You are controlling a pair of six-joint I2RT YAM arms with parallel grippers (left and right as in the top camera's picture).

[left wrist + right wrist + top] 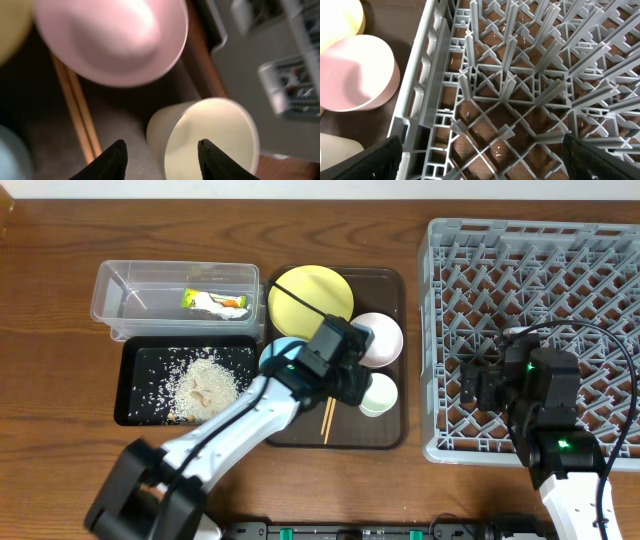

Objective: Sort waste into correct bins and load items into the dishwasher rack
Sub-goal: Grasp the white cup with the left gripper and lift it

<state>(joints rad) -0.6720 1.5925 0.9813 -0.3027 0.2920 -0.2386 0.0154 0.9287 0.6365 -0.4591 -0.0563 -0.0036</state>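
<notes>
Next, my left gripper grabs the small white cup by its near side [366, 399] [167, 134]. That leaves the cup's opposite side free to hand over for racking.
My left gripper [357, 387] [161, 150] is open above the small white cup [380, 395] [210, 140]; one finger is over its inside, the other outside its wall. The pink bowl [381, 336] [115, 40], yellow plate [300, 295], light blue bowl [279, 352] and chopsticks [326, 420] [75, 107] lie beside it. The snack wrapper [215, 303] lies in the clear tub [130, 278]. Rice [205, 385] lies in the black tray [135, 405]. My right gripper [478, 385] [480, 152] is open and empty over the left part of the dishwasher rack [540, 250] [520, 75].
The dishes sit on a dark brown serving tray [392, 435] between the bins and the rack. The rack's upright tines stand under my right gripper. The right wrist view also shows the pink bowl [355, 75] and the cup [335, 150] beyond the rack wall.
</notes>
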